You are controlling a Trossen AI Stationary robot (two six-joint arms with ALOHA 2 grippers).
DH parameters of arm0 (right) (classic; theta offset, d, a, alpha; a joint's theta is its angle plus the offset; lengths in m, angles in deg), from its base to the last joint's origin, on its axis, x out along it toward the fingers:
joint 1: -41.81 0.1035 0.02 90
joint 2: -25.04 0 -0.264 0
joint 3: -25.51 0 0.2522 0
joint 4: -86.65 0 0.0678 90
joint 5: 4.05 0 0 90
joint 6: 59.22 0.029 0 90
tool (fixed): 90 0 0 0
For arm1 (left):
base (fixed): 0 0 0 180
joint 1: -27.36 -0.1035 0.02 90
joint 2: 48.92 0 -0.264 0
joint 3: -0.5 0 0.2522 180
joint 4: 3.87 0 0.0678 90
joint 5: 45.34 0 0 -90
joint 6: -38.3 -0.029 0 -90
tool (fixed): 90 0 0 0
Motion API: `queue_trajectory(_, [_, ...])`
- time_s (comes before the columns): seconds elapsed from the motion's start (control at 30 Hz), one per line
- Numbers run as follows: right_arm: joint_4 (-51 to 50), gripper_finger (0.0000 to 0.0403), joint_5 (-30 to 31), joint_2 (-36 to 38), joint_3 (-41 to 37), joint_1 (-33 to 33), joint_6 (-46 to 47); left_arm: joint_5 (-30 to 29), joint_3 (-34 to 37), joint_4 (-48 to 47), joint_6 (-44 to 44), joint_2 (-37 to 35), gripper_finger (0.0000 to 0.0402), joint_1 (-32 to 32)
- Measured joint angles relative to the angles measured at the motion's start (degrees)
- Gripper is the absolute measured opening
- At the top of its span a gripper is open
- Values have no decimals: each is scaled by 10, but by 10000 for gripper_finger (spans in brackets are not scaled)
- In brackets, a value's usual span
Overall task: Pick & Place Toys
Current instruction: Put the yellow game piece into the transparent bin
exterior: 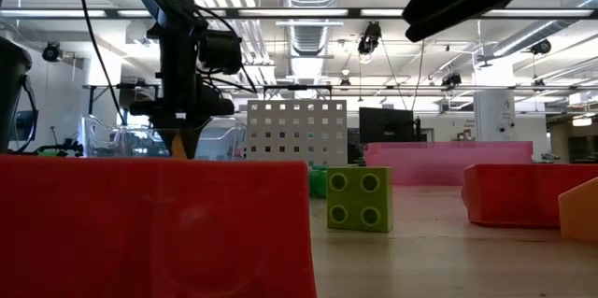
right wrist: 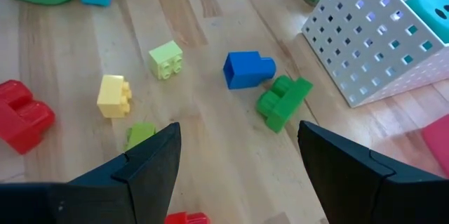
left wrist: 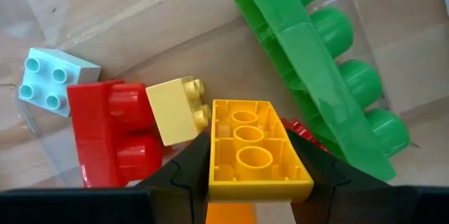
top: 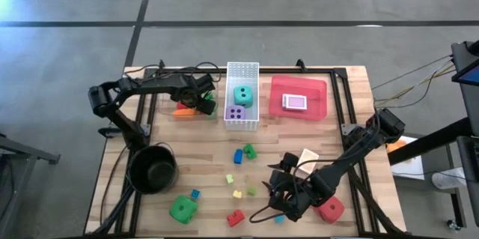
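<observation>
The orange-yellow brick [left wrist: 256,147] is low above the clear tray's bricks in the left wrist view, so my left gripper will let go of it next.
My left gripper [top: 202,102] points down over a clear tray [left wrist: 84,34] left of the white basket [top: 242,119] and is shut on an orange-yellow brick [left wrist: 256,147]. In the tray lie a long green brick [left wrist: 316,62], a red brick [left wrist: 112,136], a pale yellow brick [left wrist: 175,112] and a light blue brick [left wrist: 49,80]. My right gripper [right wrist: 238,161] stands open above the table's near part, with nothing between its fingers. Ahead of it on the wood lie a blue brick [right wrist: 247,68], a green brick [right wrist: 282,101] and small yellow bricks [right wrist: 114,95]. My left gripper pinches the orange-yellow brick by its two long sides [left wrist: 215,161] between the two fingers. The fingers come from above, pointing down. The brick's hollow underside faces the wrist camera. Whether the brick rests on the bricks in the tray or hangs clear of them, I cannot tell.
The white basket holds a teal die [top: 243,94] and a purple die [top: 236,113]. A red tray [top: 318,108] with a card pack [top: 295,103] stands to its right. A black pot [top: 153,168], a green die [top: 182,209] and a red die [top: 330,210] sit near the front.
</observation>
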Motion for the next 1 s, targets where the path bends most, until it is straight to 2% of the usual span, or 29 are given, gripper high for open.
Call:
queue_trajectory(0.43, [0, 281, 0, 0, -4, 0, 2, 0, 0, 0, 0, 0, 141, 1])
queue_trajectory(0.7, [0, 280, -1, 0, -4, 0, 0, 22, 0, 7, -2, 1, 270, 2])
queue_trajectory(1.0, [0, 280, -15, 0, -4, 0, 0, 26, 0, 16, -2, 1, 350, 2])
